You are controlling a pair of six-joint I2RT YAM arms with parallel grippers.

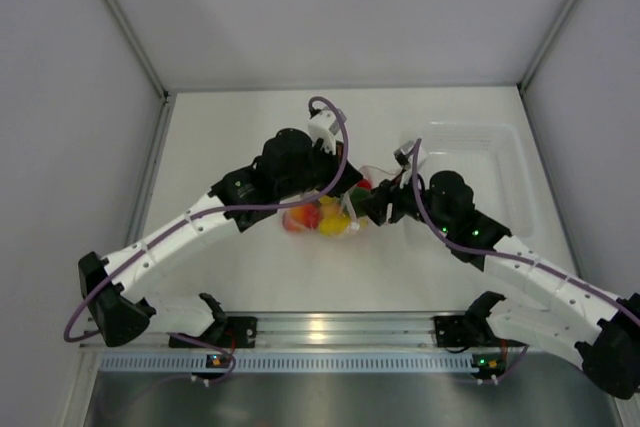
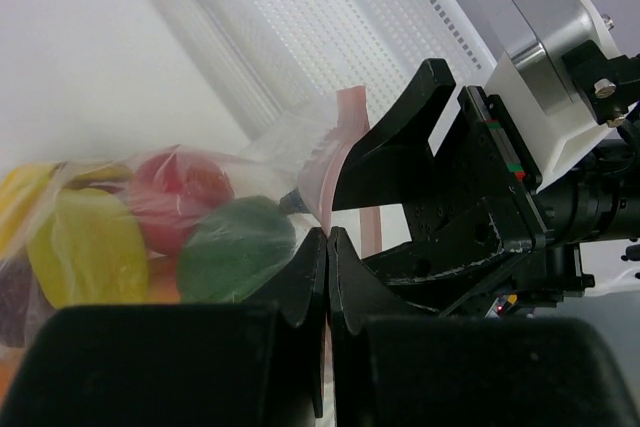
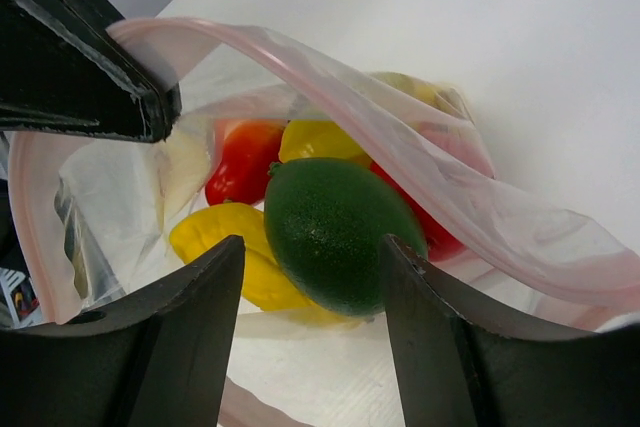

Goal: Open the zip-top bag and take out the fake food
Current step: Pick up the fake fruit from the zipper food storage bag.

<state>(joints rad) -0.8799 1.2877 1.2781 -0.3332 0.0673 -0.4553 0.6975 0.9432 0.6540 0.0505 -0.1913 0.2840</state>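
Observation:
My right gripper grabs the lime's sides from its end facing the bag's opening next, to remove the green lime (image 1: pixel 360 200) (image 3: pixel 340 232) through the bag's opening.
The zip-top bag (image 1: pixel 352 179) lies at mid-table with its mouth open; its pink zip strip (image 3: pixel 330 67) arches over the opening. Inside is the fake food: a green lime (image 3: pixel 340 232), a red tomato (image 3: pixel 243 162) and yellow pieces (image 3: pixel 215 234). They also show through the plastic in the left wrist view: lime (image 2: pixel 235 247), red fruit (image 2: pixel 180 187), yellow piece (image 2: pixel 85 247). My left gripper (image 2: pixel 327 239) is shut on the bag's edge by the strip (image 2: pixel 347 117) and holds it up. My right gripper (image 3: pixel 310 247) is open at the bag's mouth, its fingers on either side of the lime.
A rigid white tray (image 1: pixel 490 152) stands at the back right, just behind the right arm; its perforated floor shows in the left wrist view (image 2: pixel 340 17). White walls enclose the table on three sides. A metal rail (image 1: pixel 330 332) runs along the near edge.

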